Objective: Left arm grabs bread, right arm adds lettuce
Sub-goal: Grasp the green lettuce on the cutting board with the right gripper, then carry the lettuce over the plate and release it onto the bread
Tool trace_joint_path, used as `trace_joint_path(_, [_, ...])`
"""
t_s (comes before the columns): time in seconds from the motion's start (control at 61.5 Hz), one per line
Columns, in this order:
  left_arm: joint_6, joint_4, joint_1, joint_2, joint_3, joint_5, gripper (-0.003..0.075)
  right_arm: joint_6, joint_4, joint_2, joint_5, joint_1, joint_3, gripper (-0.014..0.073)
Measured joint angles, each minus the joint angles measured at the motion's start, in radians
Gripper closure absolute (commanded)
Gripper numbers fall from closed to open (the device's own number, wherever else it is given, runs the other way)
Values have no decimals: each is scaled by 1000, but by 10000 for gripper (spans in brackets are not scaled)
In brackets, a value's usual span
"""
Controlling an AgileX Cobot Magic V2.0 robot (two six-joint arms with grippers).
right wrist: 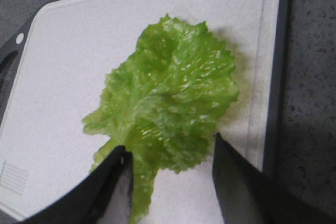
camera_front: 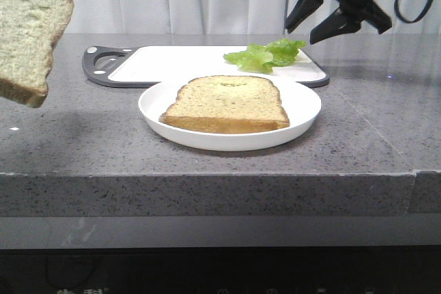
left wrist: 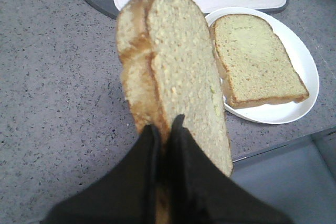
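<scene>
The right gripper's fingers are above the ruffled green leaf (camera_front: pixel 284 49) on the white cutting board (camera_front: pixel 179 63), so it isn't time to close yet. The right gripper should first move about 4 cm across, toward the middle of the leaf, and about 2 cm lower, then close on the leaf.
My left gripper (left wrist: pixel 165 127) is shut on the top edge of the bread (left wrist: pixel 173 61), a thick slice with brown crust, and holds it upright in the air over the counter. In the front view only the bread (camera_front: pixel 27 25) shows, raised at the far left; the left gripper is out of frame there. The lettuce (right wrist: pixel 168 103), a ruffled green leaf, lies on the white cutting board (right wrist: pixel 68 51). My right gripper (right wrist: pixel 169 146) is open just above it, fingers either side of the leaf's near end. In the front view the right gripper (camera_front: pixel 303 32) hovers above the lettuce (camera_front: pixel 265 55).
A white plate (camera_front: pixel 303 111) in the counter's middle carries a similar slice (camera_front: pixel 227 105), lying flat. The cutting board (camera_front: pixel 172 60) lies behind it, dark handle to the left. The grey counter's front edge (camera_front: pixel 207 177) runs close to the plate.
</scene>
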Motion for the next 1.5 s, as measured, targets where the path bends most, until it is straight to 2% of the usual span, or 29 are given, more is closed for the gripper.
trace_joint_path(0.228, [0, 0, 0, 0, 0, 0, 741, -2, 20, 89, -9, 0, -71, 209])
trace_joint_path(0.407, [0, 0, 0, 0, 0, 0, 741, -35, 93, 119, -26, 0, -83, 236])
trace_joint_path(0.472, [0, 0, 0, 0, 0, 0, 741, -66, 129, 131, -29, 0, -84, 302])
trace_joint_path(0.667, [0, 0, 0, 0, 0, 0, 741, -143, 229, 147, -36, 0, -84, 601])
trace_joint_path(0.813, [0, 0, 0, 0, 0, 0, 741, -164, 263, 141, -32, 0, -84, 713])
trace_joint_path(0.976, [-1, 0, 0, 0, 0, 0, 741, -172, 264, 78, 25, 0, -84, 711])
trace_joint_path(1.171, [-1, 0, 0, 0, 0, 3, 741, -178, 264, -91, 104, 0, -53, 711])
trace_joint_path(1.301, [-1, 0, 0, 0, 0, 12, 741, -215, 285, -259, 121, 0, 70, 711])
trace_joint_path(1.496, [-1, 0, 0, 0, 0, 18, 741, -354, 397, -484, 193, 0, 296, 711])
